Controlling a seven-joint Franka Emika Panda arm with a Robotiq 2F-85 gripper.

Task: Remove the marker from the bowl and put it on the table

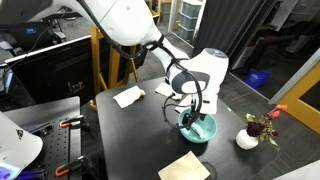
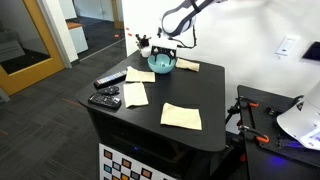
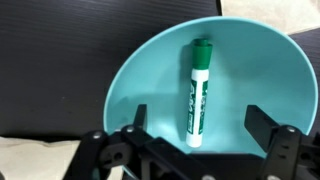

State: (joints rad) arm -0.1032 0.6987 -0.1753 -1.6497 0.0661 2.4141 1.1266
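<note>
The marker (image 3: 198,92) is down on the bowl's bottom, and my fingertips are above it in the wrist view, so my gripper needs to go lower before it closes.
The marker (image 3: 198,92) is a white stick with green print and a dark green cap, lying inside the turquoise bowl (image 3: 140,70). In the wrist view my gripper (image 3: 200,120) is open, its two fingers to either side of the marker's lower end and apart from it. In both exterior views the gripper (image 1: 190,108) (image 2: 164,50) hangs straight over the bowl (image 1: 198,129) (image 2: 162,63), which stands on the black table (image 1: 140,135) (image 2: 190,95). The marker can be made out in the bowl in both exterior views.
A small white pot with a red flower (image 1: 248,138) stands near the bowl. Several pale paper sheets (image 1: 128,96) (image 2: 181,116) lie on the table. Three black chunky objects (image 2: 105,98) sit at one table edge. Clamps and cables lie on a side bench (image 2: 265,125).
</note>
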